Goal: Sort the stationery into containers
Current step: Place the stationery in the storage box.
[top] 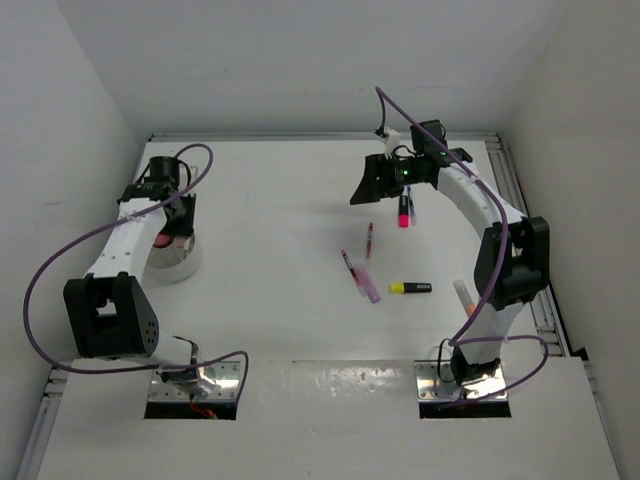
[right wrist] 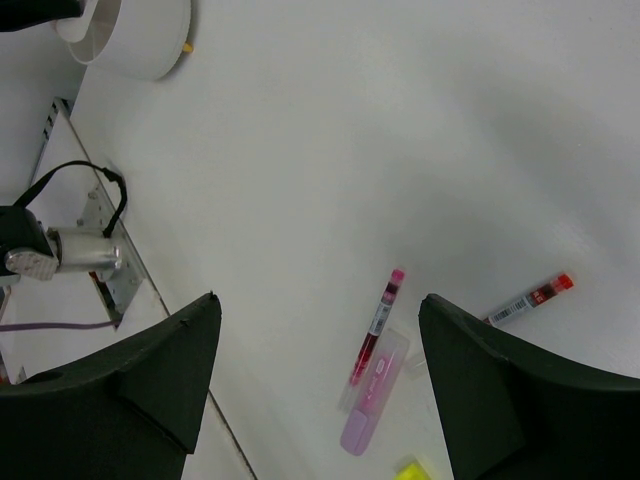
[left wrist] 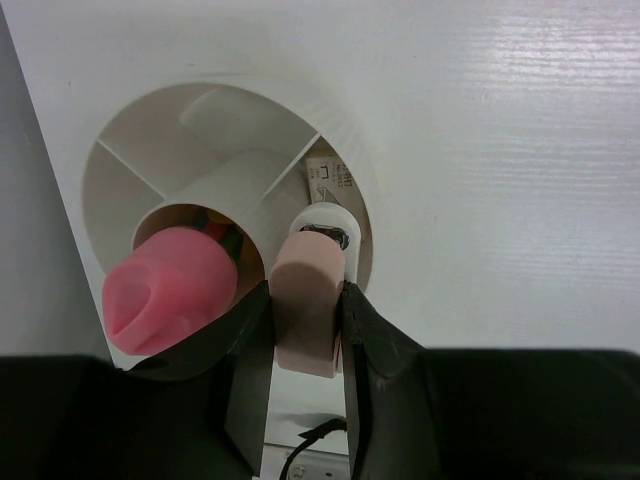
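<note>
My left gripper releases the small stapler now. The stapler hangs between the dish's centre cup and outer side, so it would end in that section of the dish.
My left gripper is shut on a small pale pink and white stapler, held over the rim of the round white divided dish. In that dish lie a rounded pink eraser and a white labelled eraser. In the top view the left gripper hangs over the dish. My right gripper is open and empty, high above a pink pen, a pale purple-pink highlighter and a red pen. A yellow-black highlighter lies nearby.
A pink-red highlighter and a blue pen lie under the right arm's wrist. An orange-tipped highlighter lies by the right arm's base. Metal base plates and purple cables sit at the near edge. Walls enclose the table.
</note>
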Tool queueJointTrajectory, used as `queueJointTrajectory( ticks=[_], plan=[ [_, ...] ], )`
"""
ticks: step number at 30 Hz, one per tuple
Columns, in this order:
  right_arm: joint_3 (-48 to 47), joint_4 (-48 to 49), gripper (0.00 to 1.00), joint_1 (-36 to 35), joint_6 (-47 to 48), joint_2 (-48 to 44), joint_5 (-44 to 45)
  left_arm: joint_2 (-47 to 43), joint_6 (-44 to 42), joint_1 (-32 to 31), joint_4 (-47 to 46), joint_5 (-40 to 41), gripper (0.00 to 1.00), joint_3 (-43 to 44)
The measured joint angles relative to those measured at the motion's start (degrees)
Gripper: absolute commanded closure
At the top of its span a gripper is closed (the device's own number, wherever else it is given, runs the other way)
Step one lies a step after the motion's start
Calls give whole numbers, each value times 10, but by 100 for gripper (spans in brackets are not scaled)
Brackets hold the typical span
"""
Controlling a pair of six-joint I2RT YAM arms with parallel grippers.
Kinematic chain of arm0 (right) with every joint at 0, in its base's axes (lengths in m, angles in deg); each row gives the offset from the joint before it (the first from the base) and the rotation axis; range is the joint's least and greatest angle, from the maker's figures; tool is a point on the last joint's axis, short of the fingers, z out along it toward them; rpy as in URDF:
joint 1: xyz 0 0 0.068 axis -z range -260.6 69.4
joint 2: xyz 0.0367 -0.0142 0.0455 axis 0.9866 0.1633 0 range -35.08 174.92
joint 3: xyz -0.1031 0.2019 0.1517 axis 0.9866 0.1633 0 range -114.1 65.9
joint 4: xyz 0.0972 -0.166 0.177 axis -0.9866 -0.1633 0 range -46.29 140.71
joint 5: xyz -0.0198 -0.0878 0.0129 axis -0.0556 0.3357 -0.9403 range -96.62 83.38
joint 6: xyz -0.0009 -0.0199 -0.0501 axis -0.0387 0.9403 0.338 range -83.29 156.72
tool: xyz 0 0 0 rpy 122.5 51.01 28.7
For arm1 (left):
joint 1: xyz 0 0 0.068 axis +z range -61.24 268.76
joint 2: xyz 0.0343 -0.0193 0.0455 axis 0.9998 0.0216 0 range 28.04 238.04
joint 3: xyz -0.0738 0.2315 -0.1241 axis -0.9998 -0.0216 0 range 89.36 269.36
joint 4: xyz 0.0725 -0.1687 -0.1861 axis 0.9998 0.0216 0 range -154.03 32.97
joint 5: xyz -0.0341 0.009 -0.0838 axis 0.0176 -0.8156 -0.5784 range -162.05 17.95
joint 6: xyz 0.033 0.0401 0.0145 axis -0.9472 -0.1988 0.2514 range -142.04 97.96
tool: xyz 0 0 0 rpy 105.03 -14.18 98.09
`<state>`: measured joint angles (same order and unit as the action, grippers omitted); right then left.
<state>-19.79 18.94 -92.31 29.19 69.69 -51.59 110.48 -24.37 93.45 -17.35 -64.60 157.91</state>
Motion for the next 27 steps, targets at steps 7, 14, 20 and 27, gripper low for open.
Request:
queueJointTrajectory(
  ticks=[7, 14, 20, 27],
  plan=[
    [0, 0, 21, 3, 0, 0, 0, 7, 0, -7, -6, 19, 83, 3],
    [0, 0, 21, 3, 0, 1, 0, 15, 0, -9, -6, 25, 64, 3],
    [0, 0, 21, 3, 0, 3, 0, 15, 0, -9, -6, 24, 48, 3],
    [0, -3, 22, 3, 4, 3, 0, 15, -2, -9, -7, 1, 47, 28]
  ],
)
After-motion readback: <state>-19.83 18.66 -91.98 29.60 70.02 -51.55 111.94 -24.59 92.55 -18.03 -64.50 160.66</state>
